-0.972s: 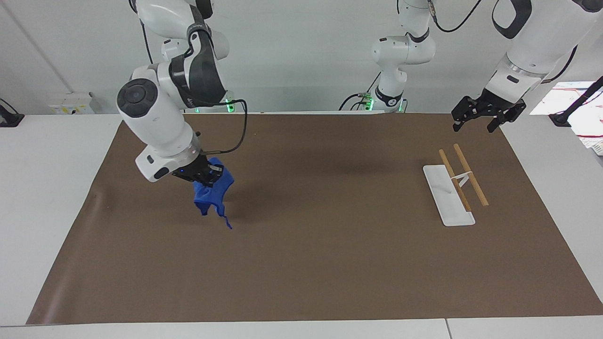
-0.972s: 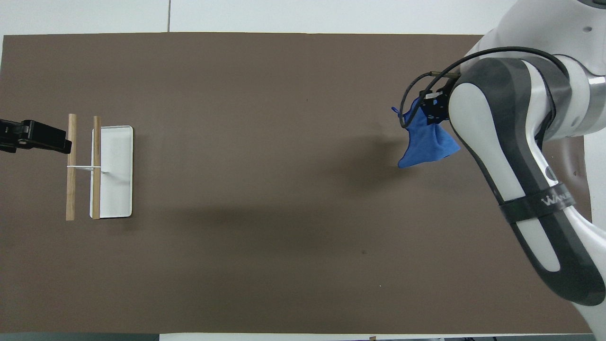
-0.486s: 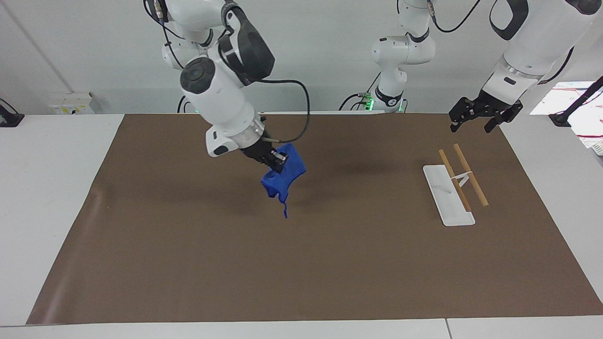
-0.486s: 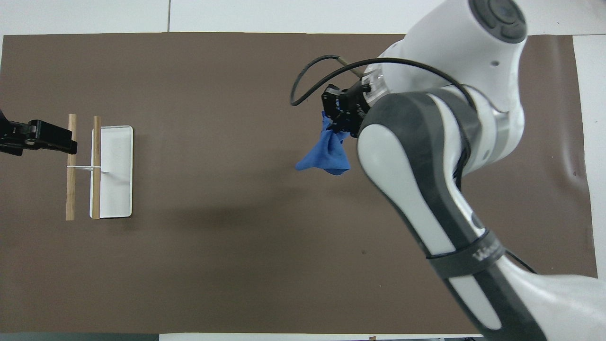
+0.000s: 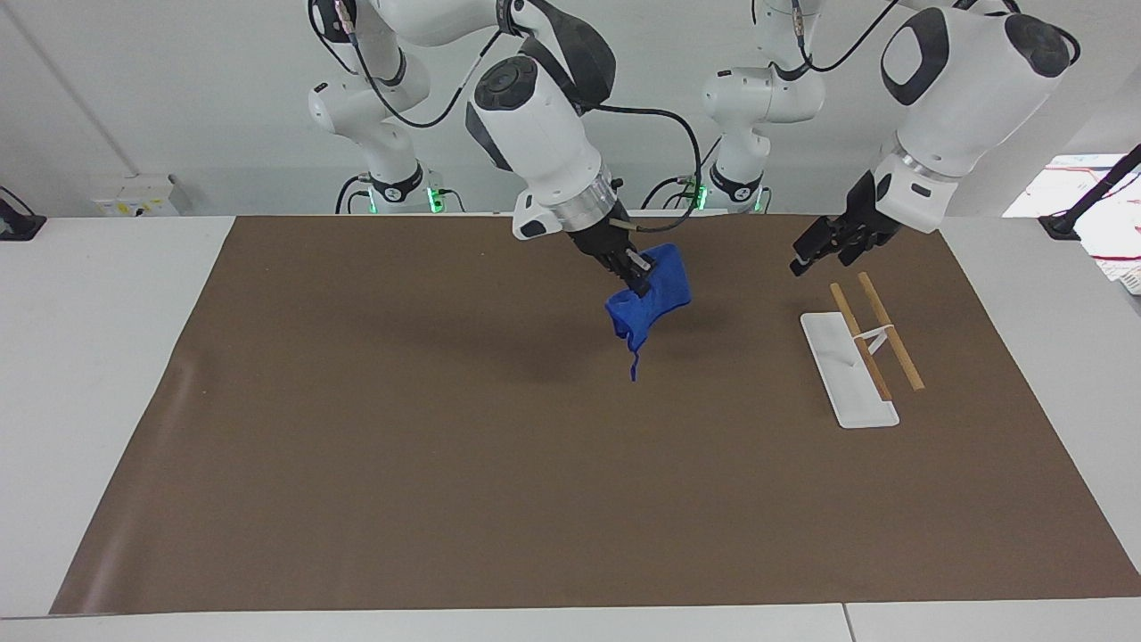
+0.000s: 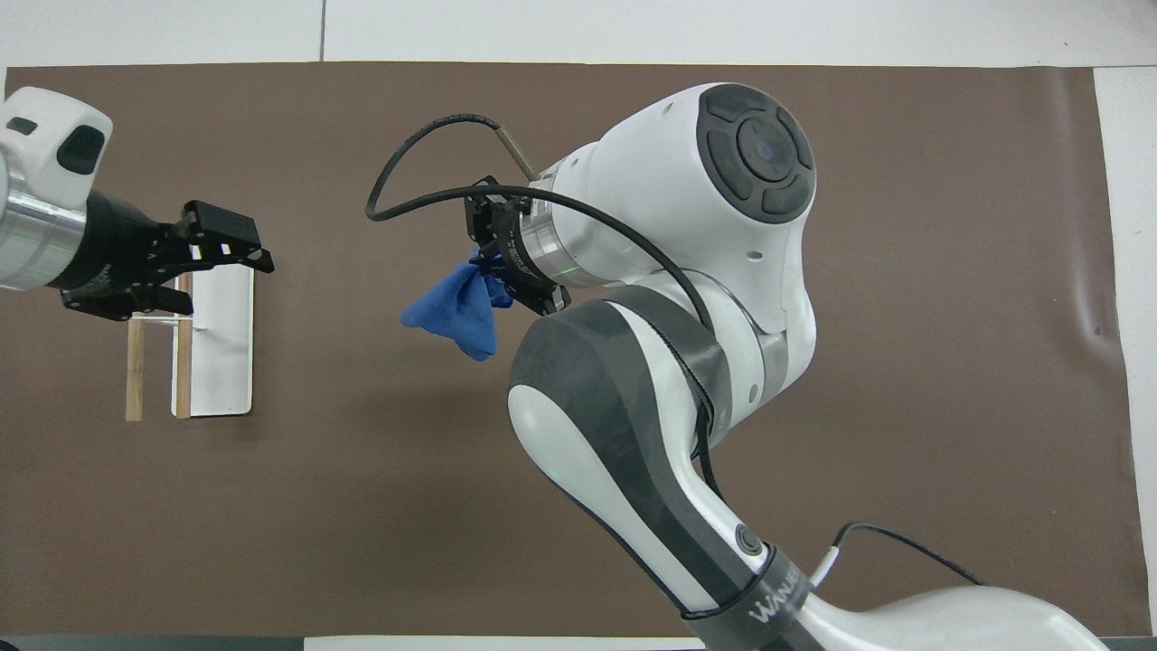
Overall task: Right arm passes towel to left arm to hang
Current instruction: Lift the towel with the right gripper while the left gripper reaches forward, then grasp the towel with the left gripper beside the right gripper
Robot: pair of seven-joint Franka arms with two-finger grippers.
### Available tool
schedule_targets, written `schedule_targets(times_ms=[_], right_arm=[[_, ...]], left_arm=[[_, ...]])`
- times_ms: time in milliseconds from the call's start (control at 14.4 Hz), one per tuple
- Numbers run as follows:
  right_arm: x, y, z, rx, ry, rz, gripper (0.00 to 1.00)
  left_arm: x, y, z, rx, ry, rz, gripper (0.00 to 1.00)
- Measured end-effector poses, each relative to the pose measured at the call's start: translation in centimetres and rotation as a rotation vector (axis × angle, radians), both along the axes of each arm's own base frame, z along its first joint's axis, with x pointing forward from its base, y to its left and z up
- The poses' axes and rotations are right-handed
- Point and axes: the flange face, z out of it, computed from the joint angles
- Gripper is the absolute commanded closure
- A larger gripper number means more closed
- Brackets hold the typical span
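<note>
The towel is bunched up in my right gripper's fingertips, so my left gripper should grab it next by its loose hanging corner (image 6: 413, 316).
My right gripper (image 5: 635, 270) is shut on the bright blue towel (image 5: 651, 301) and holds it bunched in the air over the middle of the brown mat (image 5: 446, 446). A thin cord hangs from the towel's lowest corner. In the overhead view the towel (image 6: 455, 312) hangs from the right gripper (image 6: 495, 271) toward the rack. My left gripper (image 5: 809, 254) is open and raised over the rack (image 5: 845, 374), its fingers pointing toward the towel, with a clear gap between them. The left gripper (image 6: 226, 258) also shows in the overhead view.
The rack has a white flat base (image 6: 221, 362) and two wooden bars (image 6: 136, 380) held on a thin white stand. It stands at the left arm's end of the mat. The mat (image 6: 633, 561) covers most of the white table.
My right arm has swung the towel from its own end of the mat to the middle, toward the rack. My left gripper has come in over the rack and turned toward the towel.
</note>
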Motion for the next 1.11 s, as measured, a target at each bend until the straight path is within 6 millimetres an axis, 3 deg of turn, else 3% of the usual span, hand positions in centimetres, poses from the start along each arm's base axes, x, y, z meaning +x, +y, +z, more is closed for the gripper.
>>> schedule_targets(times_ms=[278, 417, 486, 556, 764, 903, 972, 1042, 1111], right_arm=[[0.2, 0.8, 0.2, 0.095, 0.049, -0.101, 1.0], [-0.7, 2.3, 0.3, 0.116, 0.051, -0.119, 1.0], [-1.0, 2.9, 0.2, 0.117, 0.053, -0.121, 1.0], [-1.1, 3.1, 0.0, 0.118, 0.053, -0.123, 1.0], [-0.9, 2.8, -0.3, 0.116, 0.055, -0.13, 1.0], [-0.9, 2.8, -0.4, 0.115, 0.055, -0.131, 1.0], [-0.9, 2.8, -0.4, 0.115, 0.056, -0.131, 1.0], [-0.9, 2.8, -0.4, 0.115, 0.056, -0.132, 1.0], [-0.8, 2.7, -0.4, 0.115, 0.056, -0.132, 1.0]], left_arm=[[-0.5, -3.9, -4.2, -0.134, 0.072, 0.236, 0.0], [-1.0, -5.9, -5.4, -0.201, 0.108, 0.326, 0.0], [-1.1, -6.3, -5.8, -0.227, 0.122, 0.362, 0.0], [-1.1, -6.5, -5.9, -0.24, 0.133, 0.391, 0.08], [-1.1, -6.2, -5.7, -0.252, 0.141, 0.437, 0.18], [-1.0, -5.9, -5.6, -0.254, 0.136, 0.445, 0.38], [-0.9, -5.8, -5.6, -0.255, 0.135, 0.448, 0.57], [-0.9, -5.7, -5.6, -0.255, 0.133, 0.449, 0.93], [-0.9, -5.7, -5.6, -0.256, 0.13, 0.451, 1.0]])
